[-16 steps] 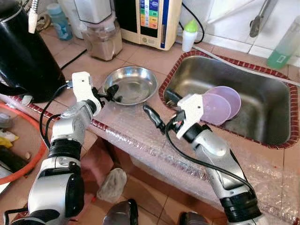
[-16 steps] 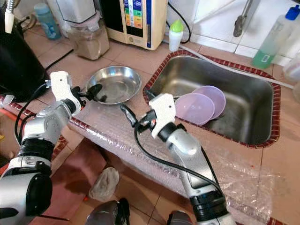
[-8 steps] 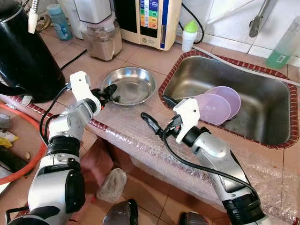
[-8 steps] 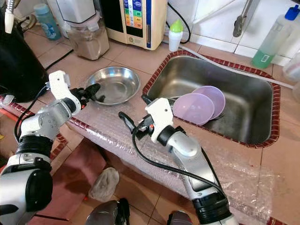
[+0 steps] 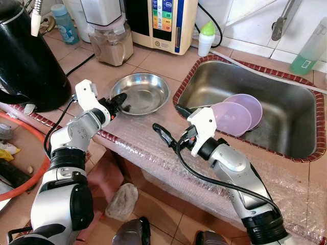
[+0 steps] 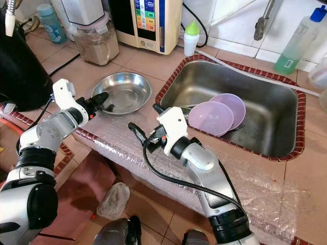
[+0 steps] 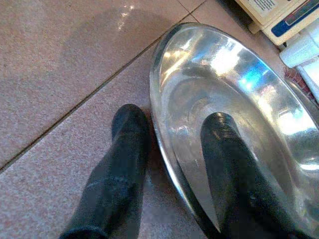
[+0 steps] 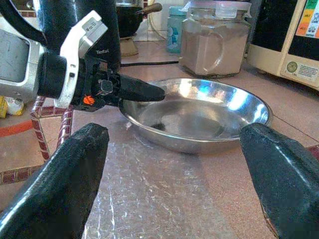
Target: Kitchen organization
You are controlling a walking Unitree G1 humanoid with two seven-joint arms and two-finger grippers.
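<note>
The steel bowl is wider than my fingers open, so my left gripper needs to pinch the bowl by its thin rim [image 7: 167,149] next.
A shallow steel bowl [image 5: 145,92] rests on the tiled counter, left of the sink [image 5: 306,153]. My left gripper [image 5: 121,102] is closing on the bowl's near-left rim. In the left wrist view one finger [image 7: 127,149] stands outside the bowl [image 7: 239,84] and the other lies inside, with the rim between them. My right gripper [image 5: 171,122] is open wide just above the counter, in front of the bowl and apart from it, pointing at the bowl [image 8: 199,109]. Two purple plates [image 5: 232,117] lie overlapping in the sink.
A black kettle [image 5: 25,56] stands at the far left. A jar of brown powder [image 5: 112,43], a water purifier [image 5: 163,20] and a green-capped white bottle [image 5: 206,38] line the back. Bubble wrap [image 5: 153,148] covers the counter's front edge. A green liquid bottle [image 5: 309,51] stands behind the sink.
My right gripper has drifted a little left and toward the counter's front edge. The left gripper has stayed at the bowl's rim, and the bowl has shifted slightly left.
</note>
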